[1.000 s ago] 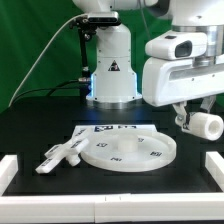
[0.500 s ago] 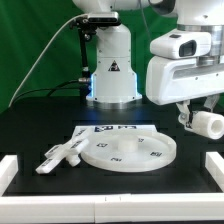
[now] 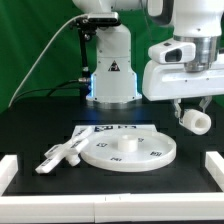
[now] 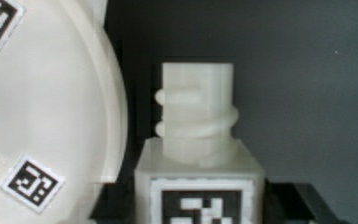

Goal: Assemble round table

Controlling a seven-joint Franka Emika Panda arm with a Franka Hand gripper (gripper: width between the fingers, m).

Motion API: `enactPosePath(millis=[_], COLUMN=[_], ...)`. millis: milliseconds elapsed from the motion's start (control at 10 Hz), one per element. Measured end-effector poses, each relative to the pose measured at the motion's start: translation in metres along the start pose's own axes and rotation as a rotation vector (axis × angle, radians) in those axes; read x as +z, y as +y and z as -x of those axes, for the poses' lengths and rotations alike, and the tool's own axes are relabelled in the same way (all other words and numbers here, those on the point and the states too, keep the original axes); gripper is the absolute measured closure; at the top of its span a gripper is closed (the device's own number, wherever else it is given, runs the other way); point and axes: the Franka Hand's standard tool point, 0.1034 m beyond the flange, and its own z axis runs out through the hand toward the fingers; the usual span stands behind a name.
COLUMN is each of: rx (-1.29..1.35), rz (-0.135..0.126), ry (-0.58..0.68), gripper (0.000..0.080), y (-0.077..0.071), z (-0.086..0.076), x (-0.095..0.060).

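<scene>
The short thick leg hangs above the black table, so it stays in my gripper's hold for now. I should move it about 6 cm back toward my base and lower it about 5 cm first, then let go.
The round disc top lies flat on the black table in the middle of the exterior view, with small square tags on it. The cross-shaped foot lies at its left in that view. My gripper is shut on the short thick leg and holds it in the air at the exterior view's right, above and right of the disc. In the wrist view the leg sits between my dark fingers, its threaded end pointing away, with the disc's edge beside it.
The marker board lies behind the disc, partly under it. The white robot pedestal stands at the back. White rails border the table at the left, right and front.
My gripper has carried the leg a little to the exterior view's left and slightly up. The disc and foot have not moved.
</scene>
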Motion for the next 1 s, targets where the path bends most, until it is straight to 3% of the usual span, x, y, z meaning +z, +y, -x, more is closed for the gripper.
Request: enactPosePath(millis=[200,300,400,500,700,1000], rx=[0.011,0.123,0.163,0.174,0.183,0.168], rz=[0.0,-0.005,-0.005,-0.007,-0.016,-0.021], ry=[-0.004,-0.003,-0.015,-0.023,-0.03,-0.006], gripper=[0.0485,0.0485,0.0485,0.0485,0.0485,0.0485], y=[0.0,-0.003,-0.01,-0.015,-0.02,-0.022], z=[0.004,0.018,0.042,0.054,0.058,0.055], x=[0.003,0.013,0.028,0.039,0.053,0.053])
